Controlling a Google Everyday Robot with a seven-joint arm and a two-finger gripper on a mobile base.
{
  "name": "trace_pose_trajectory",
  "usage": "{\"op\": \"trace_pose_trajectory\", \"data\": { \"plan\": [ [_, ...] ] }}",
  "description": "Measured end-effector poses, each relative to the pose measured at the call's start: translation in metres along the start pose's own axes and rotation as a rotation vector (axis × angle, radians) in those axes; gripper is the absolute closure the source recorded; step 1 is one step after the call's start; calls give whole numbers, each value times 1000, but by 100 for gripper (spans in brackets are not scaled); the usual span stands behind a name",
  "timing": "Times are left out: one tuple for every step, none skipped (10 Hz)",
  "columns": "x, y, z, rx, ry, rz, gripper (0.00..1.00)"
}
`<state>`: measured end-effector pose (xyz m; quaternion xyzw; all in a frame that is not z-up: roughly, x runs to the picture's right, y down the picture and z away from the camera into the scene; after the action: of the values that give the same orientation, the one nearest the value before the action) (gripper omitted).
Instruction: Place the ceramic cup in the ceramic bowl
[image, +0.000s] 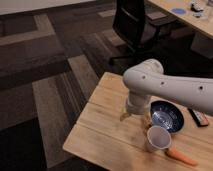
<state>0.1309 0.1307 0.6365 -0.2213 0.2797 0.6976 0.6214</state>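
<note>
The white ceramic cup should go in the dark blue ceramic bowl, so my gripper will next grab the cup by its rim.
The white ceramic cup stands upright on the wooden table, near its front edge. The dark blue ceramic bowl sits just behind and to the right of the cup, almost touching it. My arm reaches in from the right. My gripper points down at the table, just left of the bowl and behind-left of the cup. Its fingers are spread and hold nothing.
An orange carrot lies right of the cup at the front edge. A black remote-like object lies right of the bowl. A black office chair and a desk stand behind, on dark patterned carpet.
</note>
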Motion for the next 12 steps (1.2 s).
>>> {"op": "trace_pose_trajectory", "data": {
  "plan": [
    [0, 0, 0, 1, 1, -1, 35],
    [0, 2, 0, 2, 2, -5, 35],
    [2, 1, 1, 3, 4, 4, 35],
    [8, -1, 3, 14, 7, 35, 35],
    [19, -3, 5, 33, 6, 85, 35],
    [35, 0, 7, 47, 3, 128, 35],
    [47, 2, 10, 49, 9, 146, 35],
    [54, 3, 13, 39, 16, 156, 35],
    [55, 4, 14, 26, 16, 148, 35],
    [51, 1, 16, 18, 17, 126, 35],
    [46, -5, 17, 21, 14, 114, 35],
    [38, -17, 18, 26, 10, 101, 35]
  ]
}}
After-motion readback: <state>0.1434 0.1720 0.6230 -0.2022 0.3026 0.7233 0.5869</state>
